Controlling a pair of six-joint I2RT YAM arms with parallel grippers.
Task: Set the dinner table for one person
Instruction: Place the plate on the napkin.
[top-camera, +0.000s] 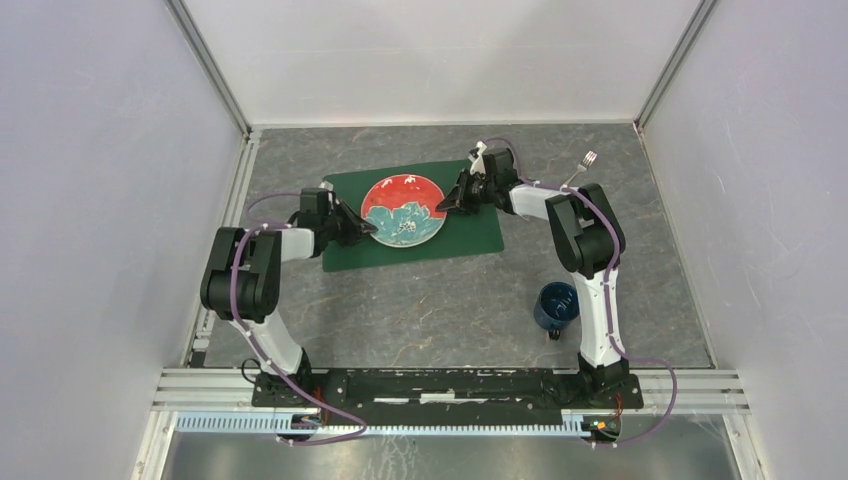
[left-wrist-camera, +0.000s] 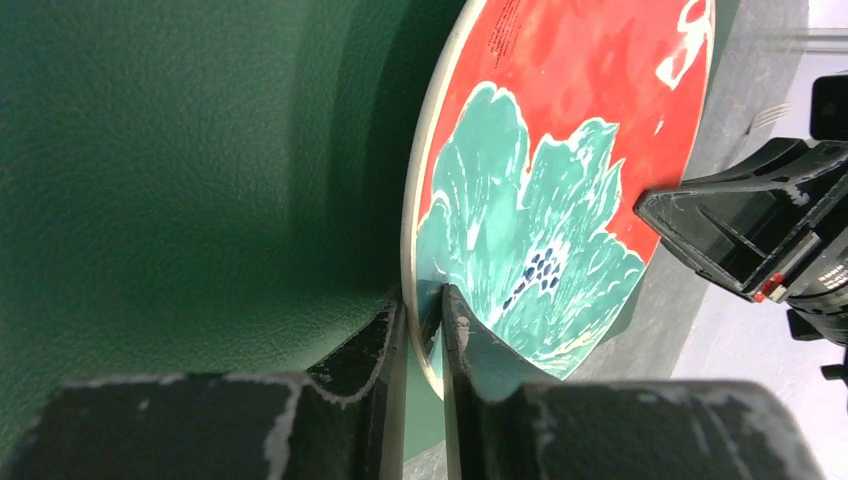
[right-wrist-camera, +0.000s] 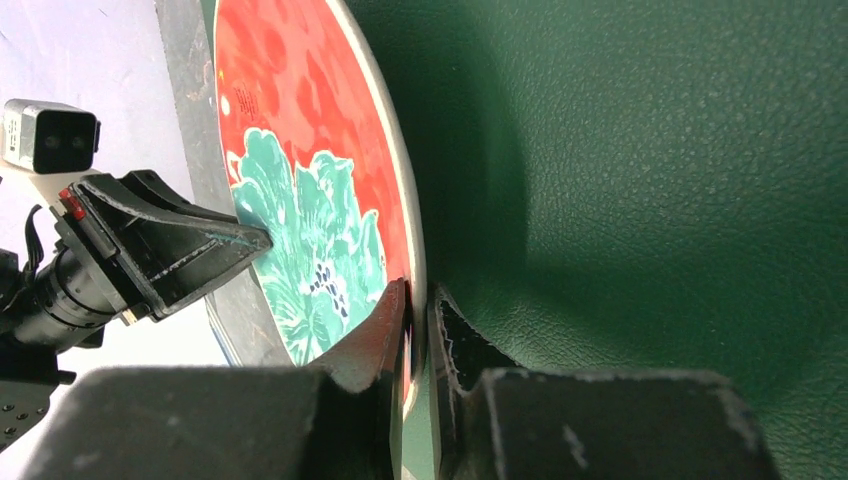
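Note:
The plate's whole rim is inside the edges of the dark green placemat, with flat mat below. My right gripper should release the plate now.
A round plate (top-camera: 402, 208), red with a teal flower, is over the dark green placemat (top-camera: 470, 230) on the dark grey stone-look dinner table (top-camera: 420, 310). My left gripper (top-camera: 366, 229) is shut on the plate's left rim; in the left wrist view the plate (left-wrist-camera: 560, 180) has its rim between my left gripper's (left-wrist-camera: 424, 310) fingers. My right gripper (top-camera: 447, 203) is shut on the plate's right rim; in the right wrist view the plate (right-wrist-camera: 310, 170) has its rim clamped in my right gripper (right-wrist-camera: 418, 305). Whether the plate rests on the mat or hangs just above it I cannot tell.
A dark blue mug (top-camera: 556, 304) stands on the table at the near right, beside the right arm. A silver fork (top-camera: 581, 167) lies at the far right. White walls and metal rails enclose the table.

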